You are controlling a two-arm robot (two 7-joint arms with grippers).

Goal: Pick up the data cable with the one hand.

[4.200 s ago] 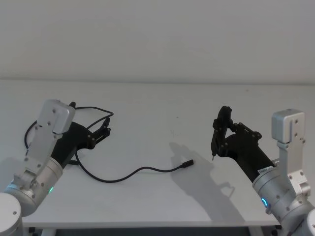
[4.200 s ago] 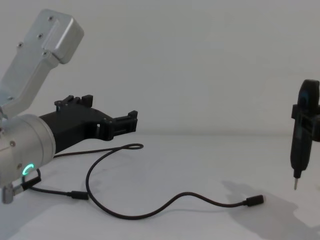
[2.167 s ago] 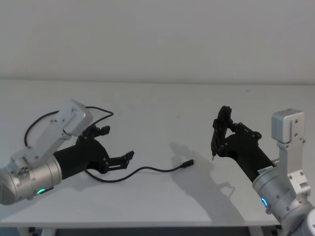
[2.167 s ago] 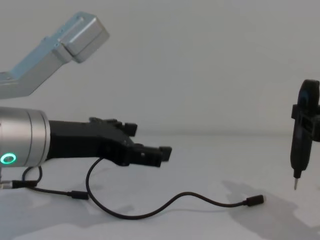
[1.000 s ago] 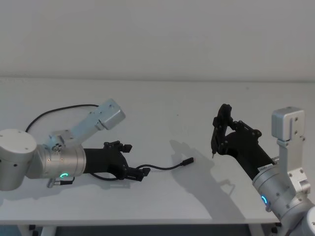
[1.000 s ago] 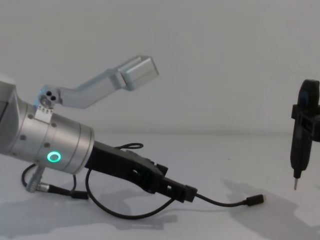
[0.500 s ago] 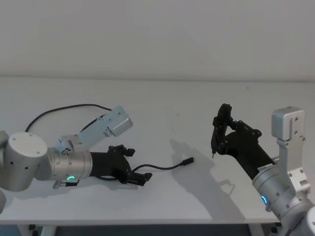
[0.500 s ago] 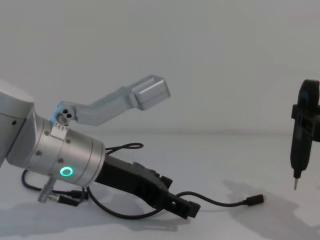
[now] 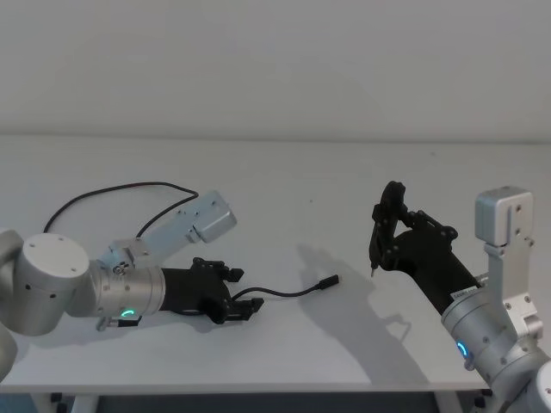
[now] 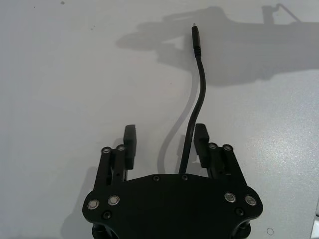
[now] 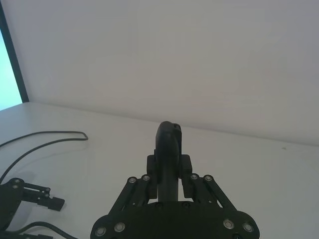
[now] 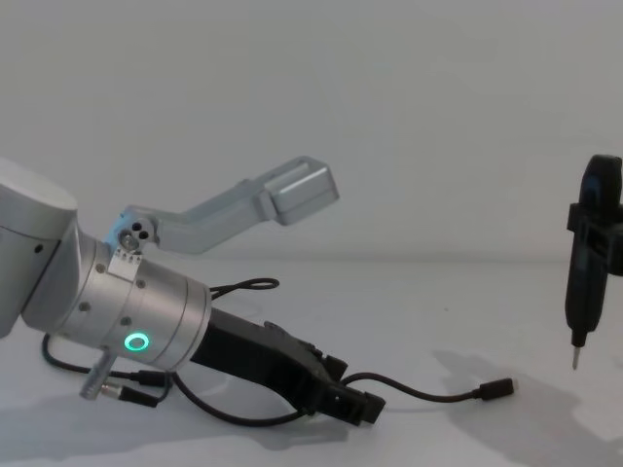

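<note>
The data cable's raised bend arches off the table while the plug end dips low. The left gripper should next grab its raised bend to pick up the cable.
The data cable lies on the white table, a thin black cord looping back to the far left, with its free plug near the middle. My left gripper, the one hand with the green ring, is low over the table and open. In the left wrist view the cable runs between the open fingers of that gripper, close to one finger. In the chest view the left gripper sits at the cable. My right gripper stays raised at the right, shut on a slim dark pointed tool.
The white table's front edge runs just in front of my left arm. A plain wall stands behind the table. The cable's far loop lies at the back left.
My left arm swung from the far left down towards the middle of the cable. Its open fingers have dropped to the table and now straddle the cord. The right arm has not moved.
</note>
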